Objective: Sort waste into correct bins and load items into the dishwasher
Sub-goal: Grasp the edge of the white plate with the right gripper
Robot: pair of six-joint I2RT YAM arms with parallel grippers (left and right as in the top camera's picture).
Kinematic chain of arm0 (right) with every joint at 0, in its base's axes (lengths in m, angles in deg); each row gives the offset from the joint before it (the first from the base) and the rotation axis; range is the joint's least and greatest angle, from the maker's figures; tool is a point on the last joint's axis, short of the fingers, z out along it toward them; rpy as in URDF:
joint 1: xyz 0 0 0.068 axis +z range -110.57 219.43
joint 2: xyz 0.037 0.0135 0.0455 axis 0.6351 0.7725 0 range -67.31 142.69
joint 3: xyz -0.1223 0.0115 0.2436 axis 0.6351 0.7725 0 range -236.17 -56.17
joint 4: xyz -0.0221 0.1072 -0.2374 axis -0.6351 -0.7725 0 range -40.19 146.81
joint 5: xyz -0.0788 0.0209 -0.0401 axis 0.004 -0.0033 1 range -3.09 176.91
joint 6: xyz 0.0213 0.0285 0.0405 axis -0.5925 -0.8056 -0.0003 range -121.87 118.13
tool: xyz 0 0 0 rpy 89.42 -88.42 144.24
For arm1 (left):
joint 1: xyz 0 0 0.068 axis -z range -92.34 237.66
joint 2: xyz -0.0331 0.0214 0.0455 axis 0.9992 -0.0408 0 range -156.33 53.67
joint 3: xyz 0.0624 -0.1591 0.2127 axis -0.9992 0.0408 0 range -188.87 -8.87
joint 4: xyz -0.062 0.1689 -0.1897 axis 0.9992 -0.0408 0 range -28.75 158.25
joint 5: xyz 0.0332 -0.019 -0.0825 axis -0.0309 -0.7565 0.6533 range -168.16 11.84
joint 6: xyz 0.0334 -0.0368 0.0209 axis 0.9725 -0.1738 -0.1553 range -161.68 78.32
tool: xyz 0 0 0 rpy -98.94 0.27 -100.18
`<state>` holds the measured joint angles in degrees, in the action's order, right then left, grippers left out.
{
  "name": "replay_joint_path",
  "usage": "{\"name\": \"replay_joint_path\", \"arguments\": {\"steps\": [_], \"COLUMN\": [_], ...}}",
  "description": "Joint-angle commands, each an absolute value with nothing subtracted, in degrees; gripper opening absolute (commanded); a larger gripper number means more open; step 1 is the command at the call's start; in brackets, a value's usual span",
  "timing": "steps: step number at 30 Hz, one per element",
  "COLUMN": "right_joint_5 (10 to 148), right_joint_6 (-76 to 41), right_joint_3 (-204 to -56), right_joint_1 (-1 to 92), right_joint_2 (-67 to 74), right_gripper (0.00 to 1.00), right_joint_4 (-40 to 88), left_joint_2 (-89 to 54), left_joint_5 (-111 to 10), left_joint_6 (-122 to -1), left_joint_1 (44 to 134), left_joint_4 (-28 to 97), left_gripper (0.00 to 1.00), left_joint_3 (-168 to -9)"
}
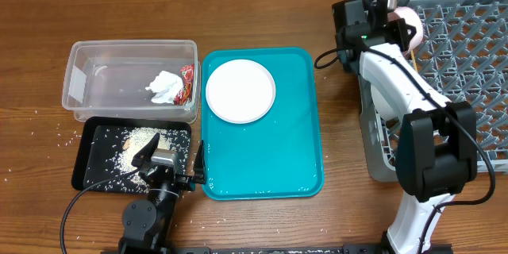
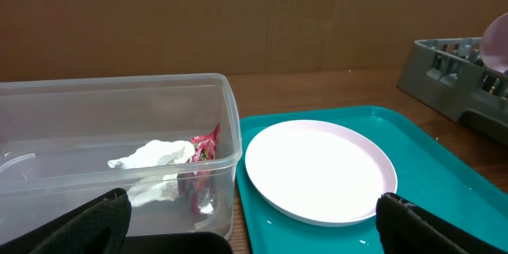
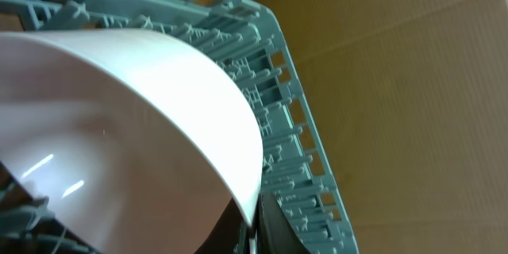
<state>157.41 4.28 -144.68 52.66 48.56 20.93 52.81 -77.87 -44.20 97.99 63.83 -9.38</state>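
Observation:
The pale pink cup's lower side (image 3: 95, 139) reaches down among the grey dish rack's wires, inside the rack's rim, so my right gripper is ready to release it.
A white plate (image 1: 240, 90) lies on the teal tray (image 1: 270, 159); it also shows in the left wrist view (image 2: 317, 171). The clear tub (image 1: 95, 55) holds the white napkin (image 1: 164, 87) and the red-and-silver wrapper (image 1: 187, 83). The black tray (image 1: 99, 175) holds rice crumbs (image 1: 139, 139). My left gripper (image 1: 173, 157) (image 2: 254, 234) is open and empty, raised between the black tray and the teal tray. My right gripper (image 1: 394, 24) (image 3: 252, 234) is shut on the rim of a pale pink cup, lowered into the far left corner of the grey dish rack (image 1: 468, 55).
Loose crumbs (image 1: 48, 127) are scattered on the wooden table left of the black tray. The rack's pegs and rim (image 3: 294, 111) lie close behind the held cup. The right arm (image 1: 397, 79) runs along the rack's left side.

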Motion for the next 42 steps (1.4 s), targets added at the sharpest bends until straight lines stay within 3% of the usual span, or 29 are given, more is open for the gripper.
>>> {"name": "replay_joint_path", "arguments": {"steps": [1,3,4,8,14,18,21,24,31,35,39,42], "right_joint_5": [154.59,155.44,155.46,155.42,146.39,121.41,96.19,81.98,82.51,82.51,82.51,82.55], "right_joint_6": [0.59,-1.64,-1.77,-2.74,-9.88,-14.06,-14.17,-18.71,-34.32,-36.46,-36.7,-39.46], "right_joint_3": [-144.57,-144.6,-144.68,-144.75,-147.61,-152.11,-151.96,-149.03,-140.27,-139.35,-139.35,-139.35], "right_joint_1": [53.97,54.95,55.65,58.41,64.59,70.52,73.62,74.74,73.29,72.35,72.35,72.29], "right_joint_2": [48.69,48.67,48.6,46.99,40.1,35.49,34.9,35.88,40.78,45.83,49.39,51.56], "right_gripper": [0.04,0.35,0.41,0.56,0.64,0.64,0.64,0.63,0.59,0.59,0.4,0.38], "right_joint_4": [17.04,14.13,13.04,11.84,3.51,-4.88,-4.99,-1.19,11.23,14.22,15.16,14.79], "left_joint_2": [53.4,53.4,53.4,53.4,53.4,53.4,53.4,53.4,53.4,53.4,53.4,53.4], "left_joint_5": [-77.47,-77.47,-77.47,-77.47,-77.47,-77.47,-77.47,-77.47,-77.47,-77.47,-77.47,-77.47], "left_joint_6": [-43.11,-43.11,-43.11,-43.11,-43.11,-43.11,-43.11,-43.11,-43.11,-43.11,-43.11,-43.11], "left_joint_1": [97.29,97.29,97.29,97.29,97.29,97.29,97.29,97.29,97.29,97.29,97.29,97.29], "left_joint_4": [63.85,63.85,63.85,63.85,63.85,63.85,63.85,63.85,63.85,63.85,63.85,63.85], "left_gripper": [1.0,1.0,1.0,1.0,1.0,1.0,1.0,1.0,1.0,1.0,1.0,1.0], "left_joint_3": [-9.14,-9.14,-9.14,-9.14,-9.14,-9.14,-9.14,-9.14,-9.14,-9.14,-9.14,-9.14]}}
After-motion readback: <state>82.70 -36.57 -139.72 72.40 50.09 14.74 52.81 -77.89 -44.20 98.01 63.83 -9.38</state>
